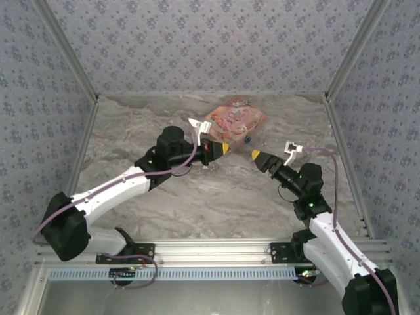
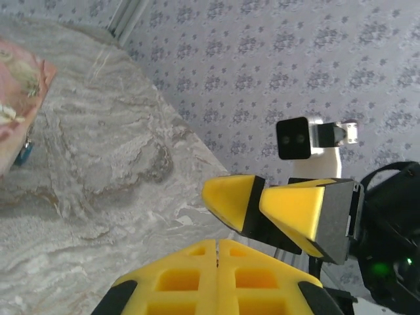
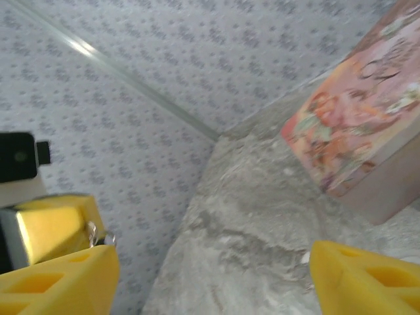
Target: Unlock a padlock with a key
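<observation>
Next, my right gripper grabs the small metal key by the looped end (image 3: 101, 237) protruding from my left gripper, leaving the blade free to unlock the padlock.
The tiny blue padlock (image 1: 247, 138) hangs on the near side of the pink box (image 1: 233, 121); in the left wrist view the padlock (image 2: 25, 152) is at far left. My left gripper (image 1: 224, 149) hangs just in front of the box, fingers pressed together (image 2: 217, 244) with a thin dark sliver in the seam. From the right wrist view a small metal key (image 3: 100, 236) sticks out of that gripper's tip. My right gripper (image 1: 256, 155) faces it from the right, close by, with its fingers wide apart (image 3: 213, 252) and nothing between them.
The pink-orange patterned box (image 3: 357, 125) sits at the back middle of the marble table (image 1: 197, 190). Patterned walls (image 1: 210, 39) close in the back and both sides. A metal rail (image 1: 210, 249) runs along the near edge by the arm bases.
</observation>
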Controlling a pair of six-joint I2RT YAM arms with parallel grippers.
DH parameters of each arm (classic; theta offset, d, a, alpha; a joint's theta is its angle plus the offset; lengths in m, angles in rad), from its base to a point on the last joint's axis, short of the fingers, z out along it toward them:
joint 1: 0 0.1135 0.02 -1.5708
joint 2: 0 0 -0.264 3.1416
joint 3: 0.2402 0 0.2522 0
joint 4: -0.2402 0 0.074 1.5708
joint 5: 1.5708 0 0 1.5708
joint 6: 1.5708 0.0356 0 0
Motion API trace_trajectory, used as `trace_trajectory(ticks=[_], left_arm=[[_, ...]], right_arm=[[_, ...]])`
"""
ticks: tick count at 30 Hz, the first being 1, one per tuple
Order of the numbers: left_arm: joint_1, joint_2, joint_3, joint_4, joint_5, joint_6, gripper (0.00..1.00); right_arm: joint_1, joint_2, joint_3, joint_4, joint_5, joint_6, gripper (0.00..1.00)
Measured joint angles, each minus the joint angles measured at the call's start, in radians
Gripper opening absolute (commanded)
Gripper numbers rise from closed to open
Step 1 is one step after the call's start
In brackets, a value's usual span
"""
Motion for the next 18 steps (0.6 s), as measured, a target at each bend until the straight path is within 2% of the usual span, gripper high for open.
trace_trajectory(ticks=[4,10,15,18], left_arm=[[0.009,-0.014,0.034,-0.053,0.074,0.072,0.0],[0.009,-0.014,0.069,-0.121,0.153,0.137,0.0],[0.009,-0.014,0.074,-0.131,0.183,0.157,0.0],[0.009,-0.014,0.074,-0.135,0.193,0.163,0.0]], right_arm=[[0.006,0.007,0.016,0.049,-0.119,0.001,0.8],[0.088,0.059,0.073,0.069,-0.187,-0.037,0.78],[0.175,0.113,0.13,0.061,-0.194,-0.099,0.64],[0.193,0.145,0.158,0.059,-0.194,-0.122,0.55]])
